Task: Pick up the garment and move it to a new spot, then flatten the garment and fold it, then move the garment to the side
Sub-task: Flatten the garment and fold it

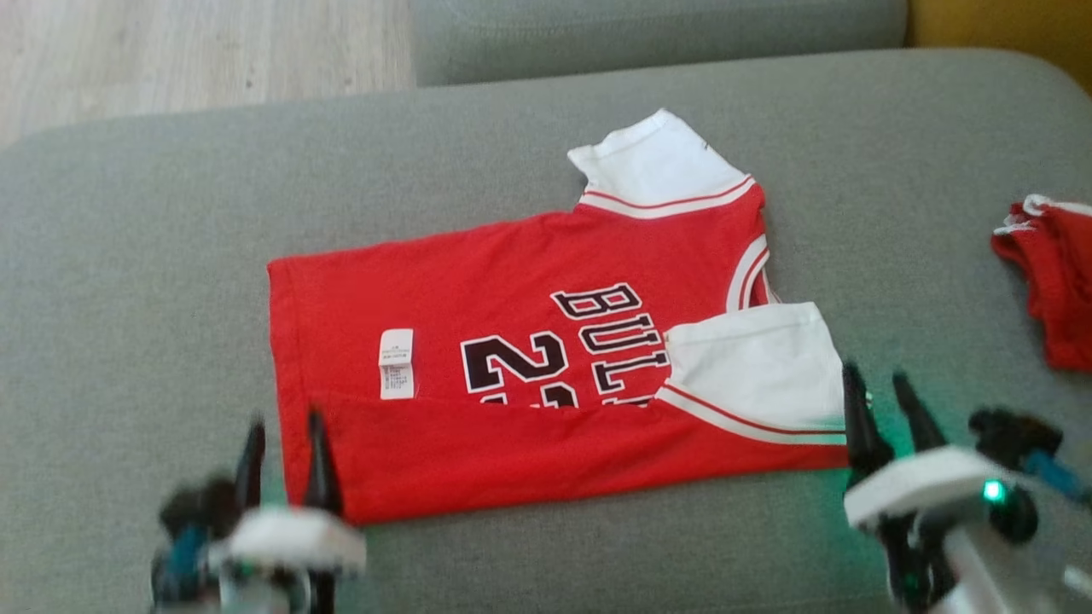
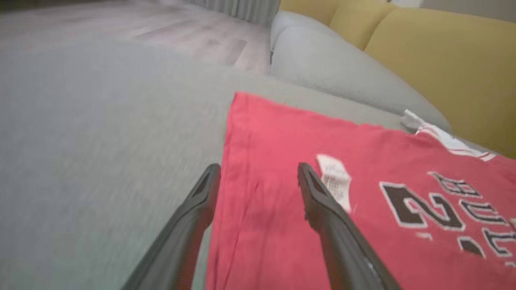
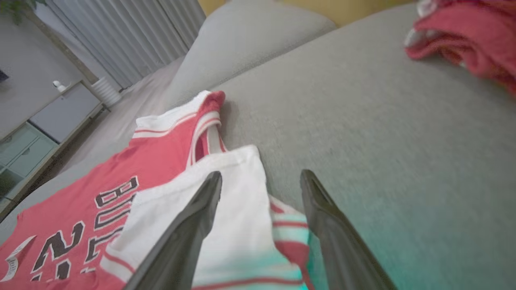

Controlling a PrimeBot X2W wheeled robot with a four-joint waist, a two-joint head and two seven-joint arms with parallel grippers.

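Note:
My left gripper grabs the unfolded corner of its hem (image 1: pixel 278 270) next, to fold the jersey's open side over its lettering (image 1: pixel 558 353).
A red garment (image 1: pixel 512 281) with white sleeves and black lettering lies spread on the grey sofa cushion (image 1: pixel 153 256). Its near long edge is folded over towards the middle, and a white label (image 1: pixel 397 362) shows. My left gripper (image 1: pixel 286 422) stands open at the garment's near left corner, with the red hem (image 2: pixel 258 225) under the gap between its fingers. My right gripper (image 1: pixel 874 375) is open at the near right corner, beside the folded white sleeve (image 3: pixel 238 193). Neither gripper holds any cloth.
A second red piece of clothing (image 1: pixel 1054 281) lies bunched at the cushion's right edge, also seen as a red heap (image 3: pixel 463 36). Wooden floor (image 1: pixel 196 51) lies beyond the cushion's far left. Another grey cushion (image 2: pixel 342 68) and a yellow backrest (image 2: pixel 443 60) are behind.

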